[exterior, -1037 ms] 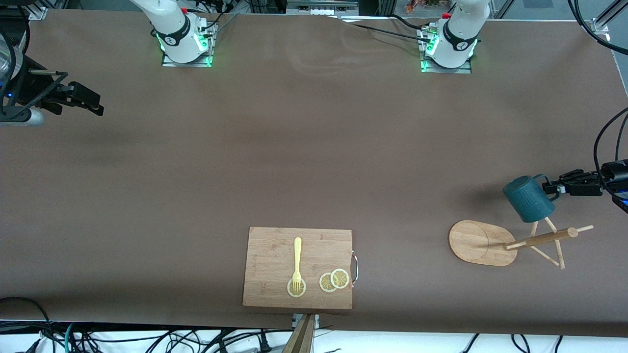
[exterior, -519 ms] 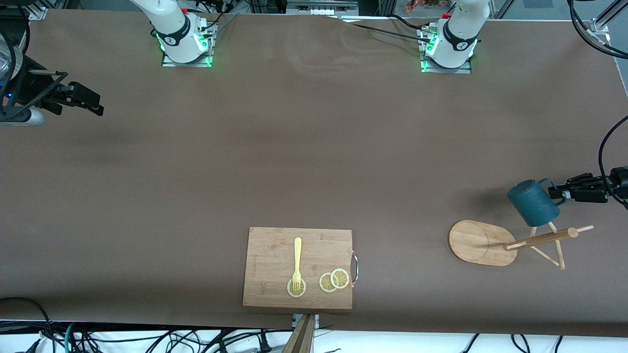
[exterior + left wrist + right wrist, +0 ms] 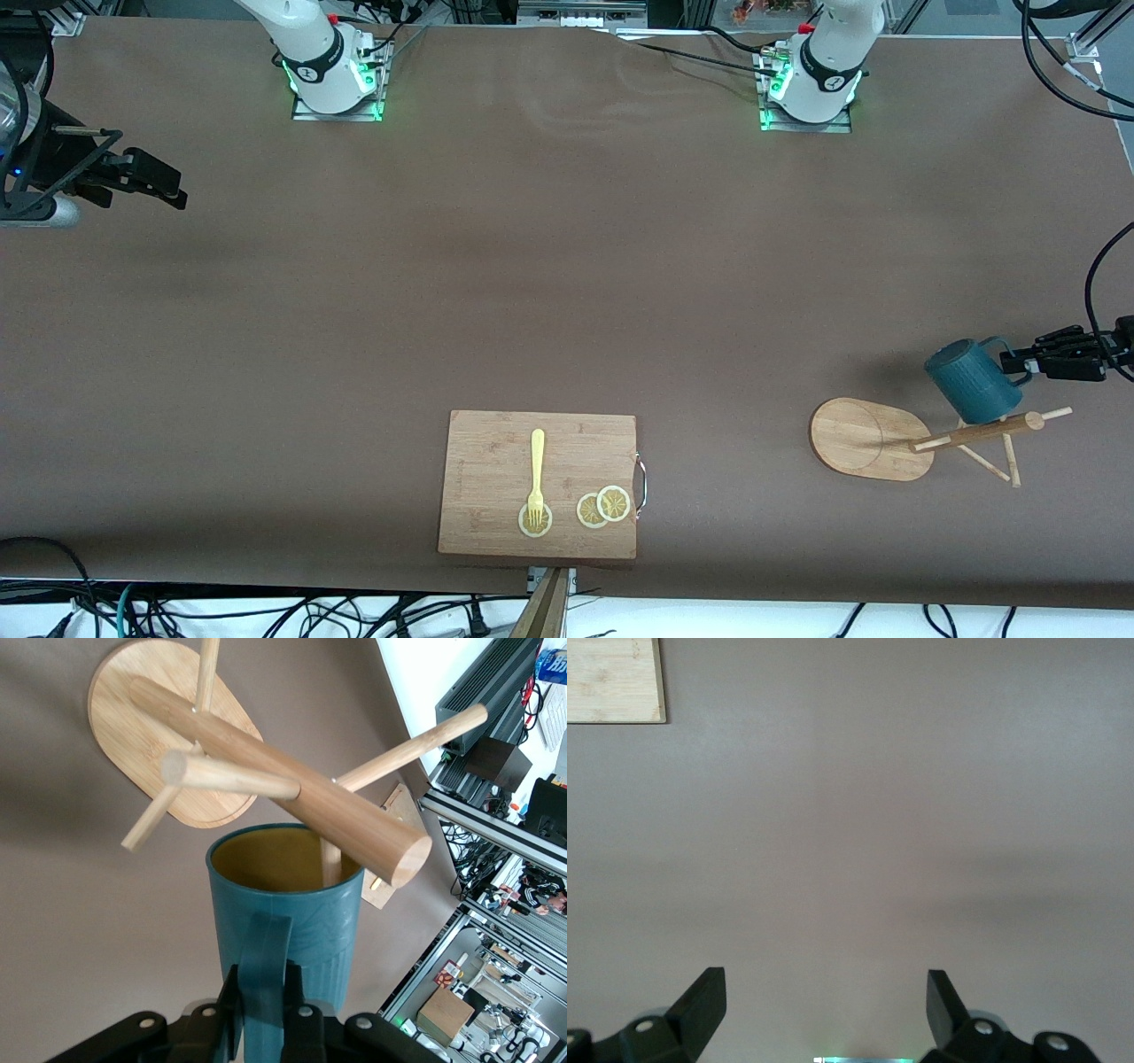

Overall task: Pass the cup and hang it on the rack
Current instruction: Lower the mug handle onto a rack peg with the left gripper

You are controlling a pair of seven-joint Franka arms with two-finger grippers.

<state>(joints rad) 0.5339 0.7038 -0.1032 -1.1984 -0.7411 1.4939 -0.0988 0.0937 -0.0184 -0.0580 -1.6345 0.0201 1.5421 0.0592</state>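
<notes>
A rack peg [image 3: 330, 859] reaches inside the cup's rim [image 3: 232, 875], so the cup would hang there. It is time for my left gripper to open now.
The dark teal ribbed cup [image 3: 973, 382] hangs tilted in the air by its loop handle, which my left gripper [image 3: 1019, 361] is shut on. It is right over the pegs of the bamboo rack [image 3: 974, 434], whose oval base [image 3: 855, 437] rests at the left arm's end of the table. In the left wrist view the cup [image 3: 288, 912] shows its tan inside, with a peg tip just inside the rim and the rack's post [image 3: 292, 788] across its mouth; my left gripper [image 3: 262, 997] clamps the handle. My right gripper [image 3: 164, 186] waits open and empty at the right arm's end, also in its wrist view [image 3: 824, 1001].
A rectangular wooden cutting board [image 3: 496, 452] with a yellow fork [image 3: 537, 470] and lemon slices [image 3: 602, 507] lies near the table's front edge. A corner of the board shows in the right wrist view [image 3: 613, 680].
My left gripper has carried the cup level toward the rack's pegs, a little toward the left arm's end of the table. The right arm has not moved.
</notes>
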